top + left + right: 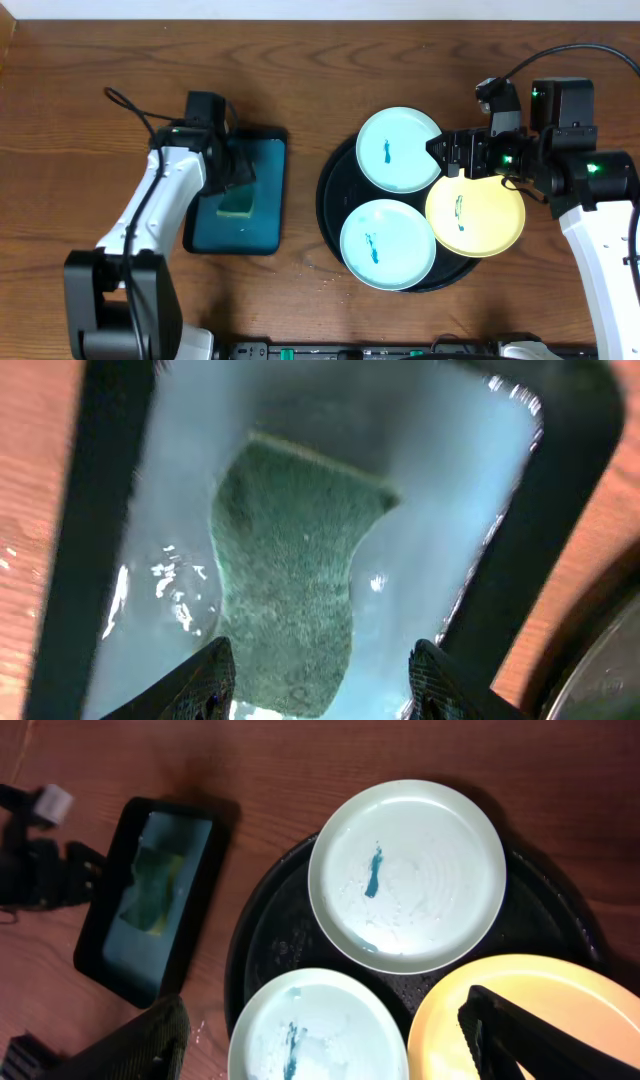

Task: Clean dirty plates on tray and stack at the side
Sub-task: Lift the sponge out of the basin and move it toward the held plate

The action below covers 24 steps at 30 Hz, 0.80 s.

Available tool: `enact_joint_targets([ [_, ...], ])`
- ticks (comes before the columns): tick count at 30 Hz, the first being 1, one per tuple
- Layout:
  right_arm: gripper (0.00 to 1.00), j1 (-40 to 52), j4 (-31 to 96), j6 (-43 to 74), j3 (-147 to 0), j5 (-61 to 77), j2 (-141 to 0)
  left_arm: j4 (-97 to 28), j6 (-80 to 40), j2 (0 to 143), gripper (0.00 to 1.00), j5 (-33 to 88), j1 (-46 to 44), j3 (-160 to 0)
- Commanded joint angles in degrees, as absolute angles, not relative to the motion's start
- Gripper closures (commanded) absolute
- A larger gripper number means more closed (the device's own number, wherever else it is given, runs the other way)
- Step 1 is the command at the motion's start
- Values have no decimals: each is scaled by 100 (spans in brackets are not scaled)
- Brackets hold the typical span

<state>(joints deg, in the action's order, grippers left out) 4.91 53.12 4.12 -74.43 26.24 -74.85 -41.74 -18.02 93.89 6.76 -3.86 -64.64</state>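
Note:
My left gripper reaches the green-yellow sponge next and takes hold of its long sides, so its wide end stays free to clean the plates.
The black round tray (330,175) holds three plates. A mint plate (400,150) lies at the back, a second mint plate (388,245) at the front, and a yellow plate (477,215) at the right. Each has a small blue smear. My right gripper (447,157) hovers open and empty above the tray, between the back mint plate and the yellow plate. In the right wrist view its fingers (325,1038) straddle the front mint plate (320,1030) from above. The back plate (407,875) and yellow plate (540,1000) show there too. My left gripper (235,172) is open.
A teal rectangular tray (265,190) stands left of the black tray and holds a green-yellow sponge (238,203). In the left wrist view my open fingers (320,675) hang just above the sponge (290,580), with the wet tray (130,510) under it. The table is brown wood.

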Motion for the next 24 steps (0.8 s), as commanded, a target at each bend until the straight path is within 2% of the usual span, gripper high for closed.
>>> enact_joint_targets([
  [1, 14, 493, 5319, 423, -7575, 2724, -7452, -3955, -1741, 9494, 42, 174, -381, -6333],
  [6, 15, 493, 5356, 425, -7575, 2724, -7452, -3317, -1750, 9915, 42, 237, -399, -5955],
  [7, 15, 493, 5378, 425, -7572, 2724, -7452, -3306, -1750, 10031, 45, 255, -399, -5948],
  [11, 15, 493, 5553, 425, -7566, 2720, -7454, -3310, -1787, 10372, 73, 478, -399, -5948],
  [13, 18, 493, 5660, 425, -7564, 2698, -7467, -3308, -1787, 10383, 92, 558, -399, -5953],
  [17, 24, 532, 5972, 425, -7546, 2630, -7581, -3566, -1782, 10237, 93, 556, -397, -6132],
  [20, 37, 683, 6108, 425, -7428, 2335, -7728, -3964, -1782, 10042, 93, 556, -397, -6436],
  [22, 44, 945, 6095, 473, -7159, 2018, -7918, -4440, -1785, 9791, 92, 563, -399, -6783],
  [24, 46, 1146, 6069, 611, -6938, 1776, -8073, -4803, -1782, 9566, 93, 690, -399, -7024],
])
